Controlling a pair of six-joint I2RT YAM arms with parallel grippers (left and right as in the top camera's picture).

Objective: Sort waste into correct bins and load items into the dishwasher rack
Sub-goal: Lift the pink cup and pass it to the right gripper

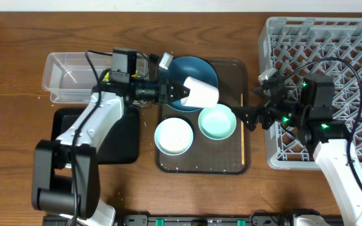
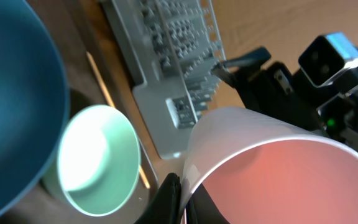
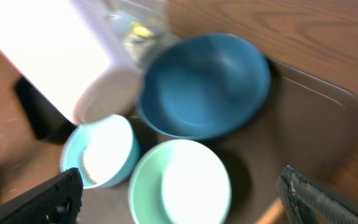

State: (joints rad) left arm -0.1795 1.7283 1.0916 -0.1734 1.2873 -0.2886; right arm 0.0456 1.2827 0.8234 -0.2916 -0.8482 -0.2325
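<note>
My right gripper should grab the small cup around its outer wall at the base end (image 1: 211, 96) next. The cup's rim then stays free, so the cup can go into the rack (image 1: 332, 56) with its opening first.
My left gripper (image 1: 180, 90) is shut on the rim of the small cup (image 1: 201, 93), white outside and pink inside. It holds the cup on its side above the dark blue bowl (image 1: 193, 68). In the left wrist view the fingers (image 2: 182, 199) pinch the cup's wall (image 2: 278, 162). The mint-green bowl (image 1: 217, 121) and the light blue bowl (image 1: 173, 135) sit on the brown tray (image 1: 231, 162). Chopsticks (image 1: 242, 135) lie along its right side. My right gripper (image 1: 249, 117) is open and empty, between the tray and the grey rack (image 1: 332, 56). In the right wrist view its jaws (image 3: 179, 186) hang over the mint-green bowl (image 3: 179, 162).
The clear tub (image 1: 68, 75) stands at the back left, with the black tray (image 1: 121, 141) in front of it under my left arm. A yellow-green scrap (image 3: 138, 30) shows in the tub. The rack fills the right side.
</note>
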